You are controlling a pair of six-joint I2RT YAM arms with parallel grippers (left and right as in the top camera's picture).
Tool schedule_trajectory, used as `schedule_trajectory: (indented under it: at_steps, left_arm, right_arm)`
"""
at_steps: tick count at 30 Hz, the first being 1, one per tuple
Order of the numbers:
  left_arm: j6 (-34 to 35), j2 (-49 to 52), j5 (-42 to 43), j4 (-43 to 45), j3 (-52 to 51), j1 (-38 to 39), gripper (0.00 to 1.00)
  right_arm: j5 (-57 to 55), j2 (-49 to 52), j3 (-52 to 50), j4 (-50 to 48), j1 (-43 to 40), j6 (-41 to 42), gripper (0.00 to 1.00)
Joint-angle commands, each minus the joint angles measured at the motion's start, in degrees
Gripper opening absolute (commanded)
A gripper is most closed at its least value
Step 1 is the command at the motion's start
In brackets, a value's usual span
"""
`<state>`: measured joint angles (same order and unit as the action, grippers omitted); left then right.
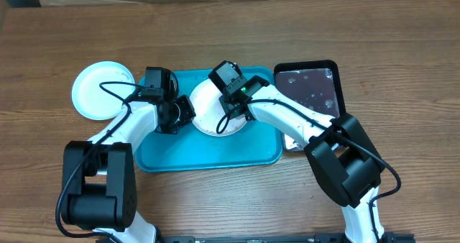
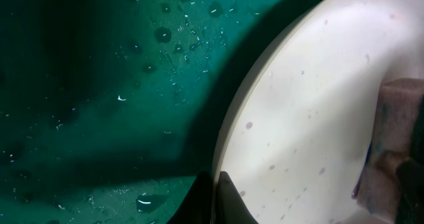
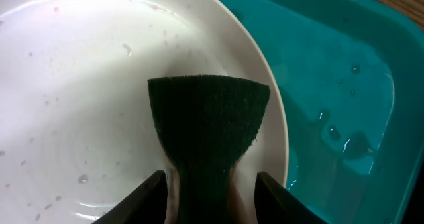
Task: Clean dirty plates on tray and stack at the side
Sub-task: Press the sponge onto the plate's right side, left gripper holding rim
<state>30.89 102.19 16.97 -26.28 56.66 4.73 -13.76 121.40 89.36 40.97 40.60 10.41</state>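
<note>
The sponge's pinkish bottom should stay free to clean the plate. My right gripper needs to grab the sponge next across its narrow middle, from the sponge's green top.
A white plate lies on the turquoise tray. Its surface is wet, with small specks and no dark smear showing. My left gripper is shut on the plate's left rim, one finger on top and one outside it. Over the plate's right part, my right gripper is open around a sponge. The dark green sponge is loose between its fingers, fanning out beyond them. In the left wrist view the sponge shows pinkish at the far edge of the plate.
A pale round plate sits on the wooden table left of the tray. A glossy black tray with water drops stands to the right, touching the turquoise one. The turquoise tray's floor is wet.
</note>
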Motion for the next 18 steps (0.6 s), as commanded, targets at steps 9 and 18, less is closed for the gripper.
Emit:
schedule_trajectory:
  at_steps: [9, 18]
  left_arm:
    - [-1.8, 0.6, 0.6, -0.1, 0.8, -0.2, 0.04]
    - [-1.8, 0.6, 0.6, 0.0, 0.8, -0.2, 0.04]
  right_arm:
    - [-0.1, 1.2, 0.7, -0.4, -0.1, 0.1, 0.36]
    - [-0.1, 1.5, 0.7, -0.4, -0.1, 0.1, 0.25]
